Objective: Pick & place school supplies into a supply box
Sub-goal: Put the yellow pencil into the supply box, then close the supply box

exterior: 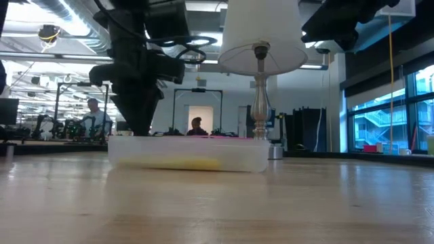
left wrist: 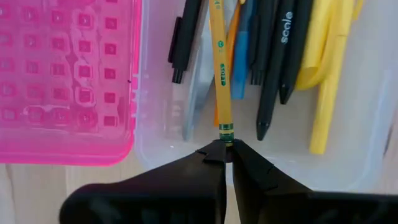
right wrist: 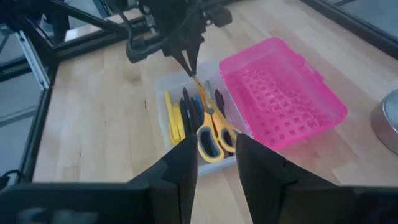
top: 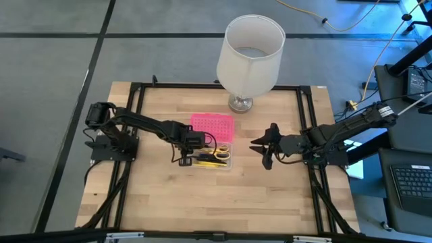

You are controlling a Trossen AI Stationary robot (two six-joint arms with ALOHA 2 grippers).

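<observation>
The yellow pencil runs beside the dark pens, its green-banded end [left wrist: 226, 129] inside the tray [left wrist: 287, 146]. It is now time for my left gripper to open.
The supply box's clear tray [top: 228, 162] sits mid-table with its pink lid [top: 212, 126] lying open on the far side. Inside lie dark pens [left wrist: 273, 62], yellow items [left wrist: 326, 93] and yellow-handled scissors [right wrist: 214, 134]. My left gripper [left wrist: 227, 152] is over the tray's left end [top: 194, 150], shut on a yellow pencil [left wrist: 219, 68]. My right gripper [top: 262, 145] hovers open to the right of the box, touching nothing; the right wrist view shows its fingers apart [right wrist: 214, 165]. My left gripper pinches the yellow pencil at its green-banded end [left wrist: 225, 129] between the two fingertips [left wrist: 214, 154]. The fingers come from above, pointing down over the tray's left end [right wrist: 189, 68]. The pencil runs on from the fingertips, nearly flat and at a steep angle to the fingers, its other end by the scissors' handles in the tray.
A big white-shaded lamp [top: 250, 47] stands on its metal base [top: 241, 103] at the table's far edge, just behind the pink lid. Black frame rails [top: 135, 108] run along the table's sides. Bare wood lies in front of the box [top: 216, 202].
</observation>
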